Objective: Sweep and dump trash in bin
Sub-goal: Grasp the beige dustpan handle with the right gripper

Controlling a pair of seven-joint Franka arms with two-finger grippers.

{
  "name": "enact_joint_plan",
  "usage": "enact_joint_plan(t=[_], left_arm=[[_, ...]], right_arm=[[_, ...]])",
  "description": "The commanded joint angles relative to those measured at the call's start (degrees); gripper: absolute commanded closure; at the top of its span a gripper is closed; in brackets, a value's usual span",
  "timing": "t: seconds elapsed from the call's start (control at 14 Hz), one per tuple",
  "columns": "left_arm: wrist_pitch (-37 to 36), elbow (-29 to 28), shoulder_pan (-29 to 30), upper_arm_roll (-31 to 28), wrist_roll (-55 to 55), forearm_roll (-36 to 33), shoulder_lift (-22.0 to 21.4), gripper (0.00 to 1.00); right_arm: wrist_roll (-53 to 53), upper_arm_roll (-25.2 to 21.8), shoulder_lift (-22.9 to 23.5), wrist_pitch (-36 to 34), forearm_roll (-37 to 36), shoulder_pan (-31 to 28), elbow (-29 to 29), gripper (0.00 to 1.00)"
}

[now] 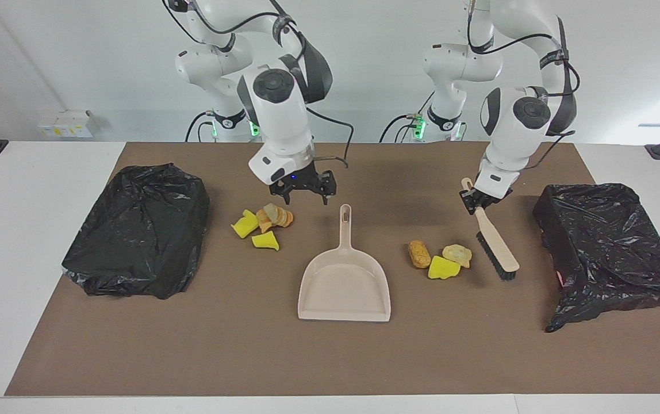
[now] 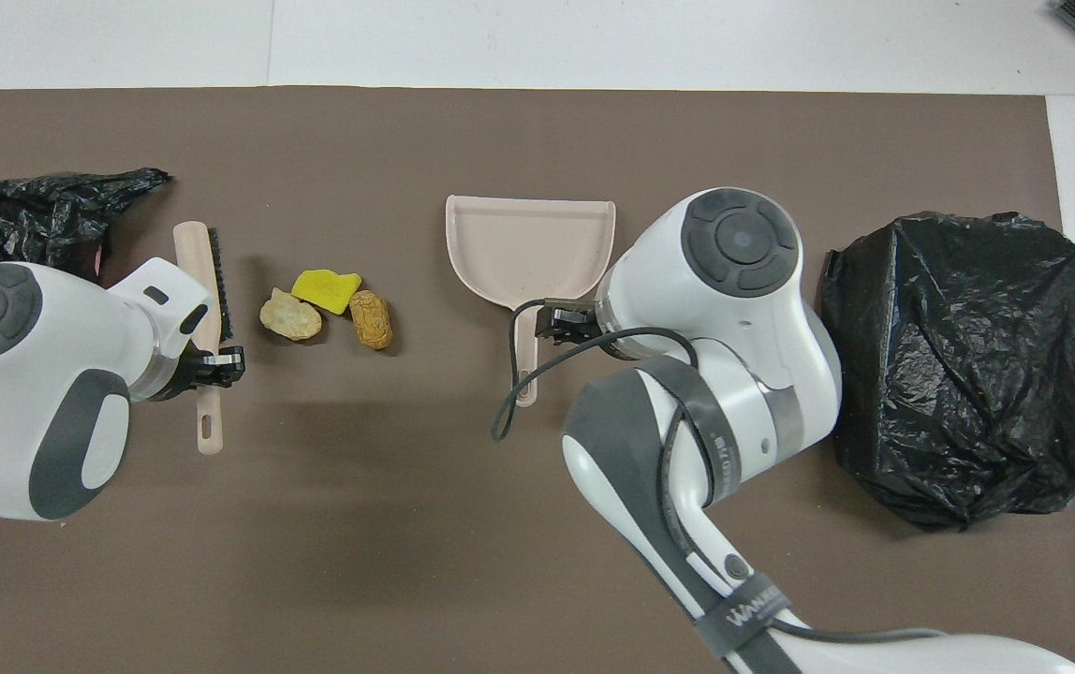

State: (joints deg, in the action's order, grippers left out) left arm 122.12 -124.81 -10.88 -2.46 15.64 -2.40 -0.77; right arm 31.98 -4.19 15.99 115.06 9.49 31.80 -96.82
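My right gripper should grab the beige dustpan by its handle [image 2: 527, 376] next. Then the dustpan can scoop up the swept trash [image 2: 326, 305] for the bin.
One pile of trash [image 1: 441, 260] [image 2: 327, 304], two tan-brown lumps and a yellow chunk, lies beside the beige dustpan [image 1: 344, 284] [image 2: 528, 245], toward the left arm's end. My left gripper [image 1: 475, 202] [image 2: 210, 360] is shut on the handle of the beige brush [image 1: 495, 244] [image 2: 198, 276]. The brush is tilted, its bristles down by the mat between this pile and a bag-lined bin [image 1: 611, 247]. A second trash pile [image 1: 264, 223] lies toward the right arm's end; the right arm hides it in the overhead view. My right gripper [image 1: 305, 198] hangs open between that pile and the dustpan's handle.
A second bin [image 1: 137, 230] [image 2: 959, 365] wrapped in black bag stands at the right arm's end of the brown mat. The dustpan's mouth faces away from the robots, its handle [image 1: 345, 221] toward them.
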Motion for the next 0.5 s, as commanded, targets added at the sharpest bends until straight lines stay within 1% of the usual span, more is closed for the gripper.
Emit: enact_joint_plan(t=[0.0, 0.14, 0.21, 0.43], left_arm=[[0.93, 0.09, 1.92, 0.79, -4.46, -0.67, 1.12, 1.00], [1.37, 0.44, 3.05, 0.88, -8.59, 0.64, 3.57, 1.00], [2.94, 0.36, 2.89, 0.79, -9.13, 2.12, 4.54, 1.00], [3.39, 0.18, 2.62, 0.79, -9.13, 2.49, 4.55, 1.00]], right_arm=[[3.51, -0.11, 3.16, 3.32, 2.64, 2.55, 0.85, 0.00], [5.46, -0.03, 6.67, 8.05, 2.55, 4.75, 0.85, 0.00], [5.29, -0.11, 8.08, 9.99, 2.20, 5.63, 0.85, 0.00], [1.70, -0.11, 8.62, 11.50, 1.50, 4.58, 0.76, 0.00]])
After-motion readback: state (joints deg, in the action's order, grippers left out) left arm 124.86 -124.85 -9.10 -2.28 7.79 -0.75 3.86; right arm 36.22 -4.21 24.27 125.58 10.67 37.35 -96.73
